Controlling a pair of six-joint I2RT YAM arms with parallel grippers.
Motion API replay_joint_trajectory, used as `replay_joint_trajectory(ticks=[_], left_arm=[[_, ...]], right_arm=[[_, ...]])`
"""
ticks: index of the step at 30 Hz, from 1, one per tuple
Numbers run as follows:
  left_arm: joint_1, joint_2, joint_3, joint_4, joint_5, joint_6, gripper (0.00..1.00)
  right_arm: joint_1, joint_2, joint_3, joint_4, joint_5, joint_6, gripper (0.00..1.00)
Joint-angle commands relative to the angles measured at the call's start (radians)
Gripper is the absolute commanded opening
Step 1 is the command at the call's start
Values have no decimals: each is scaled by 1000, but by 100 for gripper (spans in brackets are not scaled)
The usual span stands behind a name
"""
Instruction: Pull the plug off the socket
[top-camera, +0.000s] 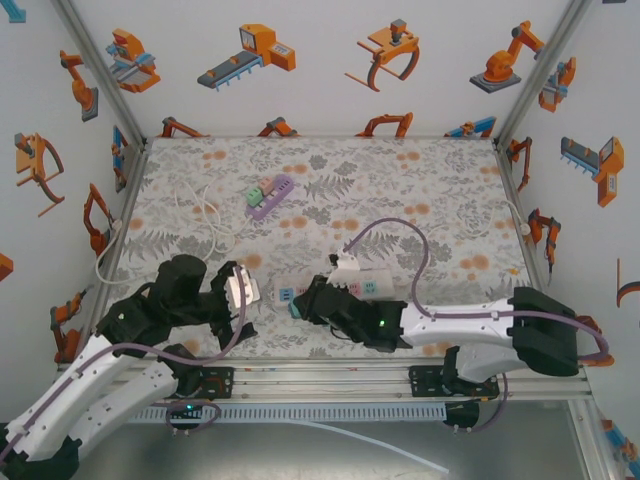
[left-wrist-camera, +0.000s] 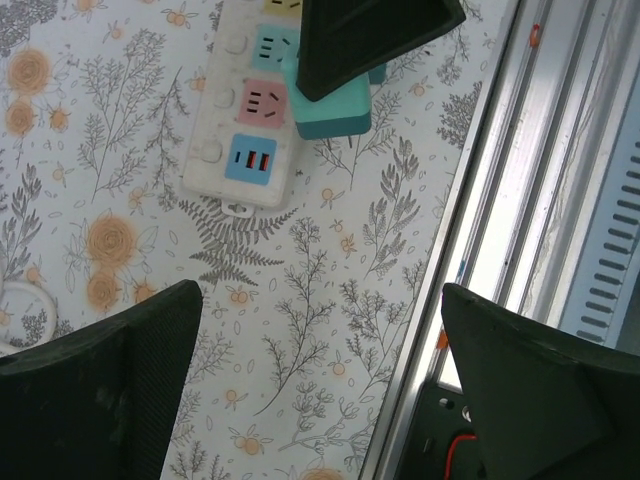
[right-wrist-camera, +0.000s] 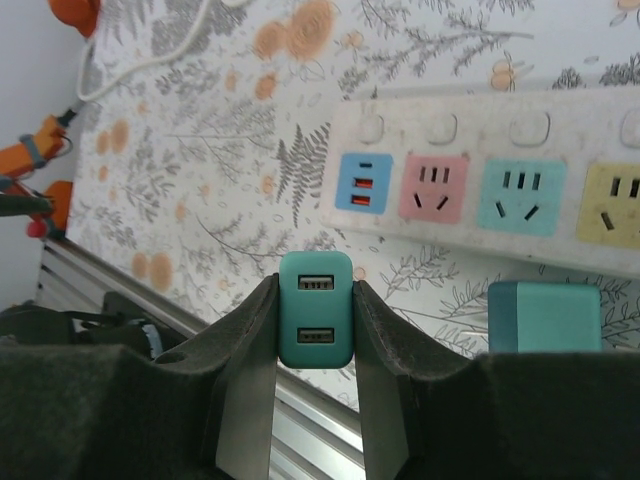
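Note:
The teal plug (right-wrist-camera: 315, 322) hangs above the mat beside the power strip's near side and would fall if I opened now, so my right gripper should lower it about 8 cm first, then let go.
The teal two-port USB plug (right-wrist-camera: 315, 322) is pinched between the fingers of my right gripper (right-wrist-camera: 315, 295), which is shut on it. It is held clear of the white power strip (right-wrist-camera: 480, 140), whose blue, pink, teal and yellow sockets all stand empty. From above, the right gripper (top-camera: 300, 308) sits just near of the strip (top-camera: 285, 293). In the left wrist view the plug (left-wrist-camera: 335, 105) shows beside the strip (left-wrist-camera: 225, 150). My left gripper (left-wrist-camera: 320, 380) hangs open over bare mat near the front rail, a short way left of the strip (top-camera: 240, 290).
A second teal block (right-wrist-camera: 545, 318) lies by the strip's near side. A purple power strip (top-camera: 268, 196) with small plugs sits farther back, and a white cable (top-camera: 195, 205) loops along the left. The aluminium front rail (left-wrist-camera: 500, 200) runs close by.

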Motion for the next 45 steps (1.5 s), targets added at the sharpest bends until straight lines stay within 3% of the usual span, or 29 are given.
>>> replay_joint_trajectory(ticks=[1, 11, 21, 26, 36, 43, 45], left_arm=[[-3, -24, -23, -15, 43, 65, 97], [-3, -97, -75, -11, 83, 94, 97], [-4, -129, -109, 8, 69, 113, 97], [-4, -134, -110, 8, 56, 112, 97], [-4, -143, -111, 25, 37, 91, 97], [-4, -128, -90, 89, -99, -48, 97], [-3, -127, -94, 134, -152, -103, 97]], right_arm=[[14, 50, -22, 74, 71, 53, 14], [27, 180, -50, 162, 108, 106, 16], [58, 247, -53, 157, 153, 180, 32], [63, 226, -40, 90, 166, 209, 39], [74, 146, -40, 6, 196, 211, 42], [75, 17, -74, -21, 249, 144, 43], [76, -23, -83, -16, 272, 49, 42]])
